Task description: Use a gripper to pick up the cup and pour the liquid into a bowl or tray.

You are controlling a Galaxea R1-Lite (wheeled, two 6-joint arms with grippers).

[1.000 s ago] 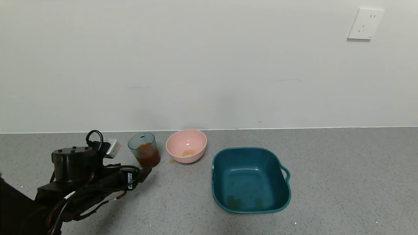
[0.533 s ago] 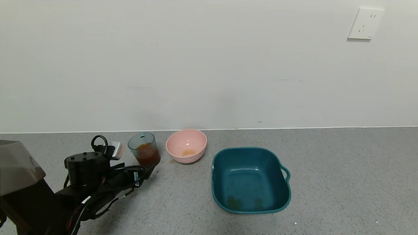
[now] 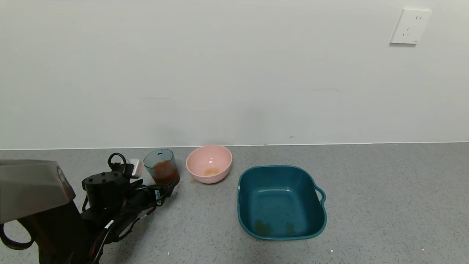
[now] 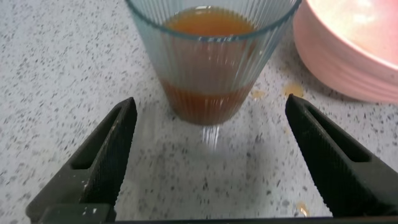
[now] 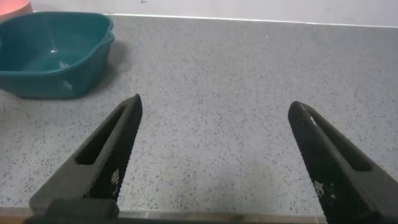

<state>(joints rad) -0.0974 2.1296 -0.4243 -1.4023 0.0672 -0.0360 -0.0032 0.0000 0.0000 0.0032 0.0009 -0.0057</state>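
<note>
I can see bare counter between my fingers and the cup's base, so my left gripper needs to move about 5 cm outward, toward the cup, first and then close on it.
The translucent blue-green ribbed cup (image 3: 161, 170) stands upright on the grey counter, about half full of red-brown liquid (image 3: 163, 172). It also shows in the left wrist view (image 4: 208, 59), with the liquid (image 4: 208, 99) low in it. The pale pink bowl (image 3: 209, 163) stands just right of the cup and holds a small orange smear; its side shows in the left wrist view (image 4: 348, 50). My left gripper (image 3: 169, 186) is low on the counter just in front of the cup, open, its fingers (image 4: 106, 155) wide on either side and not touching it. My right gripper (image 5: 214, 106) is open and empty over bare counter.
A dark teal square tub (image 3: 281, 201) with a handle stands right of the bowl, and shows in the right wrist view (image 5: 53, 53). Small orange drips (image 4: 293, 90) lie on the counter between cup and bowl. The white wall stands close behind them.
My left arm has moved forward and to the right, bringing the open gripper closer to the cup's base. The cup, bowl and tub have not moved.
</note>
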